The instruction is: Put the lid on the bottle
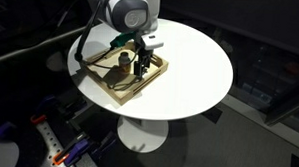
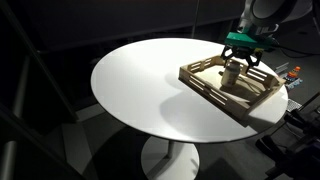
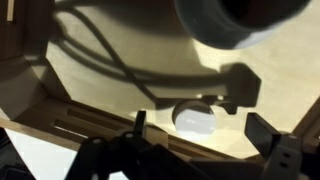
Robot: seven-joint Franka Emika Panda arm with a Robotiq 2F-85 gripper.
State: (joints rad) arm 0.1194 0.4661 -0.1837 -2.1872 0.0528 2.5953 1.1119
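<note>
My gripper reaches the lid from above next and grabs opposite sides of its round edge, leaving the lid's bottom free to go on the bottle.
The lid (image 3: 194,118), a small round white cap, lies flat on the floor of the square wooden tray (image 3: 25,80). My gripper (image 3: 200,124) is open, with one dark finger on each side of the lid and neither finger touching it. In an exterior view the amber bottle (image 1: 123,61) stands upright in the tray (image 1: 109,87), just beside my gripper (image 1: 142,65). In an exterior view my gripper (image 2: 238,64) hangs low inside the tray (image 2: 212,90). A blurred dark round shape (image 3: 240,20) is at the top right of the wrist view; it is the top of the bottle.
The tray sits near one edge of a round white pedestal table (image 1: 195,65), which also shows in the second exterior view (image 2: 140,85). The tray's raised slatted walls surround my gripper. Dark floor and cluttered equipment (image 1: 57,145) lie around the table.
</note>
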